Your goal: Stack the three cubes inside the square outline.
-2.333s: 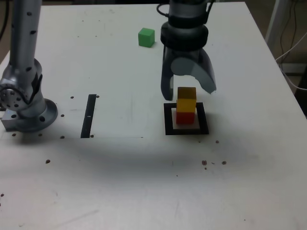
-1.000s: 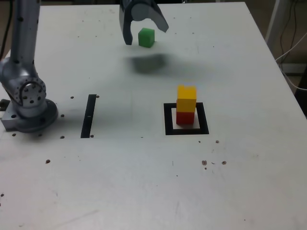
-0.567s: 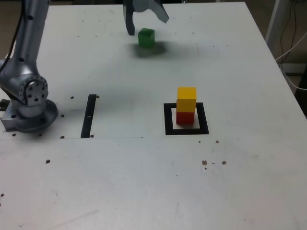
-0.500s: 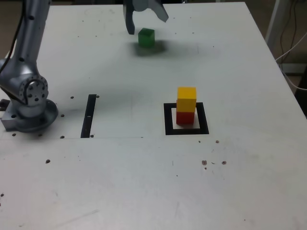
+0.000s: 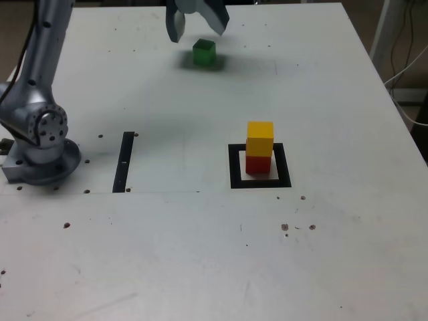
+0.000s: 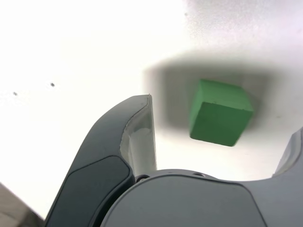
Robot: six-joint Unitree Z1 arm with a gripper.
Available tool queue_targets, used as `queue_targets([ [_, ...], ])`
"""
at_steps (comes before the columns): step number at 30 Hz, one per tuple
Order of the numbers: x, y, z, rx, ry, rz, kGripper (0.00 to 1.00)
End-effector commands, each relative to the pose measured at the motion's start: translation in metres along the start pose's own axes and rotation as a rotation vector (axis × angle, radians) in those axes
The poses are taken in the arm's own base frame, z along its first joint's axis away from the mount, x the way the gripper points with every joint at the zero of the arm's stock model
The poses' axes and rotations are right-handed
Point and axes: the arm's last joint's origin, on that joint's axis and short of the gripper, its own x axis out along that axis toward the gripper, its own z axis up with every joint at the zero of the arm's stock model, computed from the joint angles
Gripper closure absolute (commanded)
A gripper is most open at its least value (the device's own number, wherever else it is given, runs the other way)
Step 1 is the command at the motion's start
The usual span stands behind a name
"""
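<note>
My fingers are above the green cube (image 5: 204, 53) and don't reach its sides yet. My gripper should first move about 3 cm across, toward the cube, and lower about 2 cm, and then close on it.
The green cube (image 5: 204, 53) lies alone on the white table near its far edge. My gripper (image 5: 198, 35) hangs open just above and behind it, with nothing held. In the wrist view the green cube (image 6: 220, 112) sits on the table between the spread fingers (image 6: 137, 137), apart from both. Nearer the front, the yellow cube (image 5: 260, 138) stands on the red cube (image 5: 259, 164) inside the square outline (image 5: 235, 167), a little skewed.
The arm's grey base (image 5: 40, 144) stands at the exterior view's left. A narrow black strip (image 5: 124, 162) lies between the base and the square. Small dark specks dot the white table (image 5: 200, 254).
The gripper has moved a long way toward the table's far edge near the green cube, and its shadow has drawn in around the cube. No cube has moved.
</note>
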Motion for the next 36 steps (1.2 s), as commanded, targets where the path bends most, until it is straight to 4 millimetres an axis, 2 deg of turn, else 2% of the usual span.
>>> queue_targets([
  [1,0.002,0.002,0.001,0.014,0.003,0.000,0.01],
  [13,0.011,0.002,0.016,0.031,0.021,0.000,0.03],
  [19,0.021,0.004,0.025,0.018,0.040,-0.002,0.09],
  [23,0.022,0.004,0.028,-0.002,0.061,0.010,0.21],
  [30,0.021,0.000,0.037,-0.017,0.084,0.035,0.61],
  [32,0.021,-0.001,0.039,-0.013,0.085,0.039,0.67],
  [36,0.021,-0.002,0.040,-0.011,0.088,0.039,0.70],
])
